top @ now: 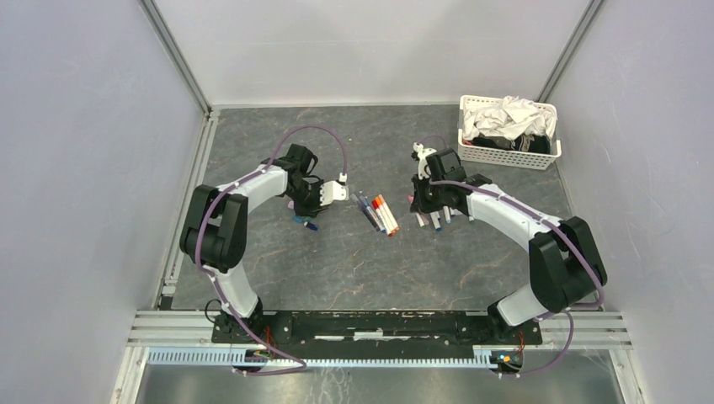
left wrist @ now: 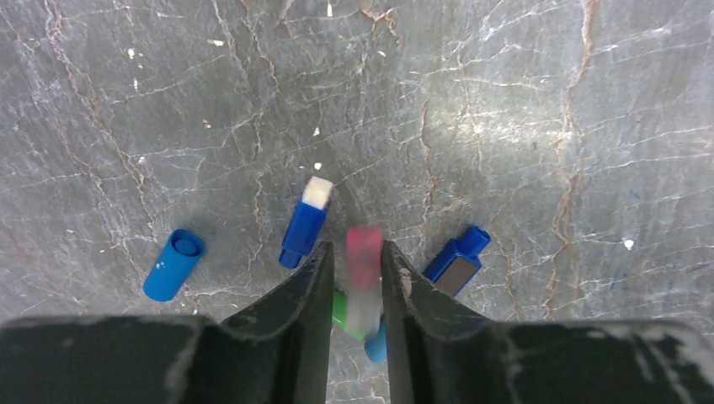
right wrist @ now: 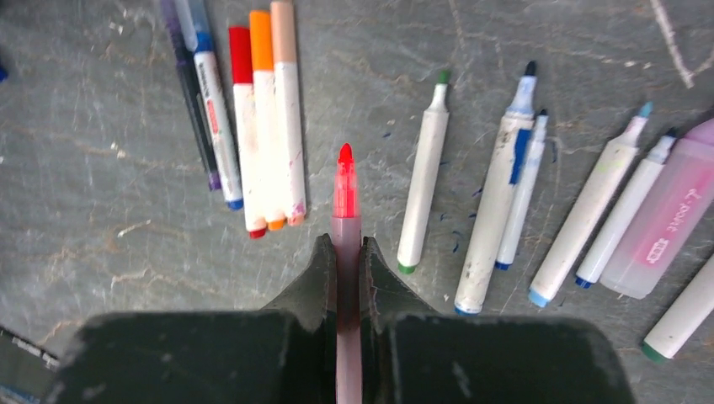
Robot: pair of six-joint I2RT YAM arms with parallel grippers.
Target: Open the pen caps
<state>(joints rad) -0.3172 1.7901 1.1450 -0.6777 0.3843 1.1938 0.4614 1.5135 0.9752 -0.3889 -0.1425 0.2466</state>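
Observation:
My right gripper should keep holding the red pen and first lower it about 6 cm and move it about 4 cm outward, to the slanted white pens' row. The pen would fall short if I opened now.
In the left wrist view my left gripper (left wrist: 354,248) points down at the table with its jaws slightly apart. A blurred red pen cap (left wrist: 364,261) is between them, loose, with a gap on one side. Blue caps (left wrist: 173,265) (left wrist: 303,231) (left wrist: 459,261) and a green cap (left wrist: 341,311) lie under and around it. My right gripper (right wrist: 345,244) is shut on a red pen (right wrist: 345,189) whose bare tip points away. Capped pens (right wrist: 253,126) lie to its left. Uncapped white pens (right wrist: 425,168) and a wider lilac pen (right wrist: 665,223) lie to its right.
A white mesh basket (top: 508,156) of cloth stands at the back right. A small row of pens (top: 379,213) lies between the left gripper (top: 305,215) and the right gripper (top: 434,220). Metal rails run along the table's left and near edges.

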